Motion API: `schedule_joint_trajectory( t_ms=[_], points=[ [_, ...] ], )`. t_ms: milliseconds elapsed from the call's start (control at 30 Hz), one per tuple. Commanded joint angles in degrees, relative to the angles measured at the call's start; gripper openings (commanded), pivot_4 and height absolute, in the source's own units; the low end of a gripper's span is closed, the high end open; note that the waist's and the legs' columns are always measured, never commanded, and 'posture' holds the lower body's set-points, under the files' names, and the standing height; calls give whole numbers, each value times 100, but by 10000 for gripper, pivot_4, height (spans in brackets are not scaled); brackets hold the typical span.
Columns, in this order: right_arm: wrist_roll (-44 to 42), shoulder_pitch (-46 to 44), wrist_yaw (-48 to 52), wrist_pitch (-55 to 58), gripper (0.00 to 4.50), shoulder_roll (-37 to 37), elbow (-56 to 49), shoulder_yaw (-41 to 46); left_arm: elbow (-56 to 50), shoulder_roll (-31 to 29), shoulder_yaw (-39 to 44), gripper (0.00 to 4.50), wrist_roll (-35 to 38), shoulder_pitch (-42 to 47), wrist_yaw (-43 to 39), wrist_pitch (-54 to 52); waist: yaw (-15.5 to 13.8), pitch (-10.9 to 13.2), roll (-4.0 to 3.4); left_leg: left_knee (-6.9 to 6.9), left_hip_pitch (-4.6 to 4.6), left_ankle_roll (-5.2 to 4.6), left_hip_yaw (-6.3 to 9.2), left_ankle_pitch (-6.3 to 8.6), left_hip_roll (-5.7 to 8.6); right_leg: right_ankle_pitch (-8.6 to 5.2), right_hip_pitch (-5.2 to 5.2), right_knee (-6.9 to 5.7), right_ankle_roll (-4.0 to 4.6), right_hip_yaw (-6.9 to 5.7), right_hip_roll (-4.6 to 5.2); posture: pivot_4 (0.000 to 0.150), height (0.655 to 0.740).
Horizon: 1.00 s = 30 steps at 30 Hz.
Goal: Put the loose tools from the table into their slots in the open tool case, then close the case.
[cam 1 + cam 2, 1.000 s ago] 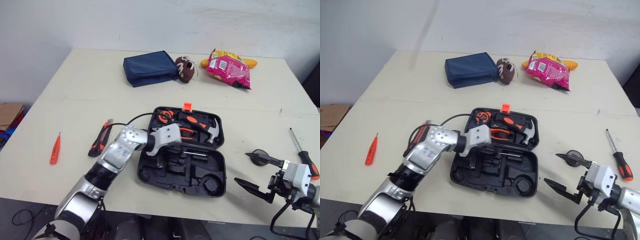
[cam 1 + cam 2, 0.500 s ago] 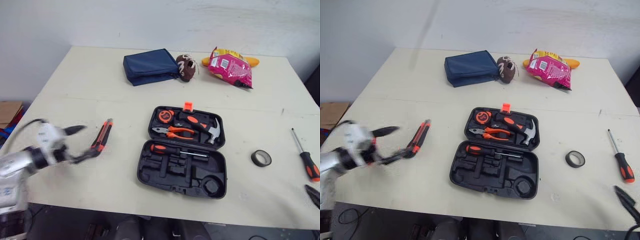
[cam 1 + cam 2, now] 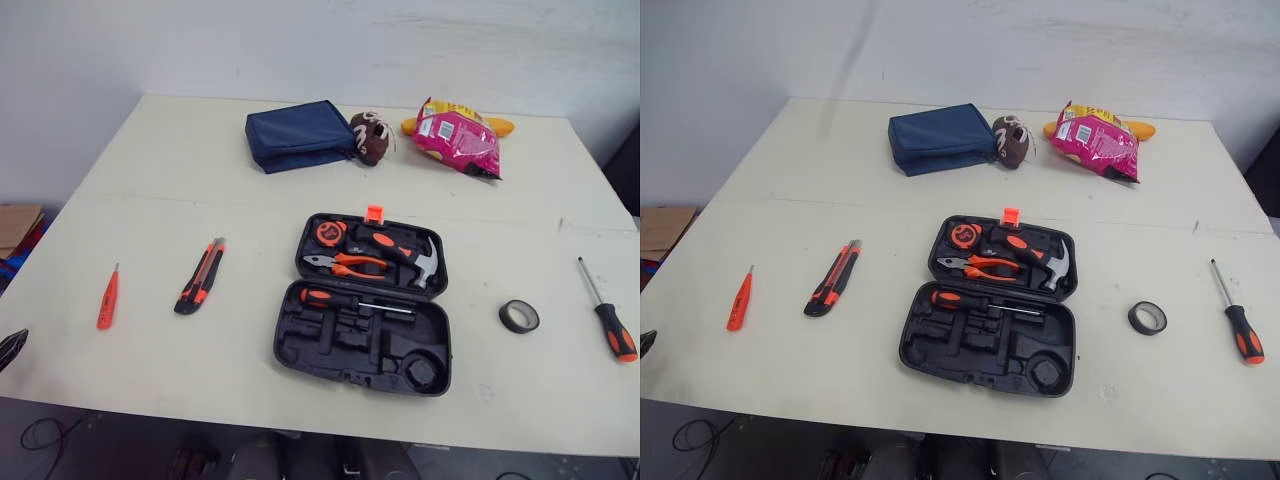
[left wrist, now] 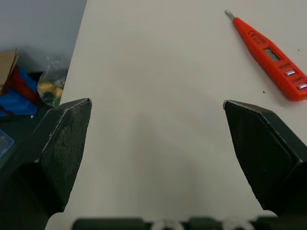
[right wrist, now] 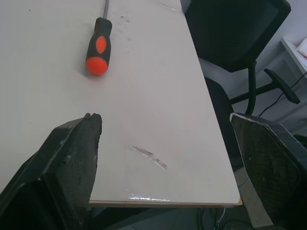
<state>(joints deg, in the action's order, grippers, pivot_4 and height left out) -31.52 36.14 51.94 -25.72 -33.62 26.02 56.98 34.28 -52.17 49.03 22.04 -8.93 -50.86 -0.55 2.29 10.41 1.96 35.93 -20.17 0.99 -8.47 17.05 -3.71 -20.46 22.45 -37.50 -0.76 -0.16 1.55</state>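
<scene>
My right gripper is to hold the loose screwdriver by its black-and-orange handle [image 3: 614, 331] next, so that it can fit the screwdriver into its case slot [image 3: 350, 320].
The black tool case [image 3: 365, 305] lies open at mid-table. Its far half holds a tape measure, pliers and a hammer; an orange-handled screwdriver [image 3: 350, 300] lies in the near half. Loose on the table are an orange tester pen [image 3: 107, 297], a utility knife [image 3: 201, 275], a black tape roll [image 3: 519, 316] and a long screwdriver [image 3: 606, 322]. My left gripper [image 4: 158, 110] hangs open over the table's left front corner, near the tester pen [image 4: 268, 60]. My right gripper [image 5: 165, 124] stands open at the right front corner, short of the screwdriver [image 5: 98, 45].
A blue pouch [image 3: 298, 135], a small brown shoe with white laces [image 3: 370, 136] and a pink snack bag [image 3: 458, 135] lie at the table's back. A black office chair [image 5: 235, 33] stands beyond the right edge. Clutter sits on the floor [image 4: 29, 81] past the left edge.
My left gripper opened over the case and drew back to the left front corner, leaving the orange-handled screwdriver in its slot. My right arm pulled back to the right front corner.
</scene>
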Motion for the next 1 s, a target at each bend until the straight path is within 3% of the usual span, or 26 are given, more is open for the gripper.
schedule_joint_trajectory(
  t_ms=[33,133,167,300,400,533,600,767,1000],
  points=[
    [-276,-130,-90,243,45000,-220,-28,167,-534,36,21,44699,272,42,-50,-35,3,-5,7,0,1,0,0,0,0,-13,0,0,25,-1,0,1500,7400],
    [-424,-411,-126,634,45000,-372,-281,18,-1444,295,-320,44699,489,123,-68,-288,3,-7,4,-1,0,-2,-1,-1,0,3,-3,-2,-6,-5,0,1500,7400],
    [-451,-495,-118,752,45000,-369,-348,-44,-1790,366,-487,44699,573,212,-66,-411,3,-9,2,0,-1,-2,-1,-2,0,34,-4,-2,-62,-6,0,1500,7400],
    [-451,-673,-57,962,45000,-329,-625,-219,-2717,540,-967,44699,779,525,21,-794,-27,-12,3,-9,-2,-1,0,-3,-1,35,-1,-5,-63,-13,-4,1500,7400],
    [-511,-802,-294,1458,45000,-273,-1480,-515,-3467,506,-1660,44699,819,933,-107,-1057,-31,-12,-11,-21,-3,0,0,-9,1,34,2,-4,-65,-13,-8,1500,7400],
    [-220,-768,-1226,2813,45000,-437,-2658,-957,-4306,566,-2520,44699,1121,1847,-123,-1641,-31,-9,-15,-17,-6,18,0,-21,2,38,3,-10,-74,-11,-11,1500,7400],
    [-294,-797,-1233,3178,45000,-544,-2883,-1029,-4647,622,-2766,44699,1284,2082,-71,-1937,-31,-8,-18,-14,-7,39,-1,-33,6,41,4,-11,-80,-7,-10,1500,7400],
    [102,-1404,-1423,4502,45000,-1504,-2137,-1442,-5922,867,-3659,44699,2129,2467,17,-2982,35,-3,-22,-9,-7,13,-17,-47,9,34,4,-11,-94,11,-14,1500,7400],
    [374,-2539,-577,5013,45000,-2304,-495,-2168,-6573,811,-3997,44699,2913,2671,-118,-3755,75,2,-25,7,-9,22,-5,-54,-1,33,2,-14,-107,32,-55,1500,7400]
  ],
)
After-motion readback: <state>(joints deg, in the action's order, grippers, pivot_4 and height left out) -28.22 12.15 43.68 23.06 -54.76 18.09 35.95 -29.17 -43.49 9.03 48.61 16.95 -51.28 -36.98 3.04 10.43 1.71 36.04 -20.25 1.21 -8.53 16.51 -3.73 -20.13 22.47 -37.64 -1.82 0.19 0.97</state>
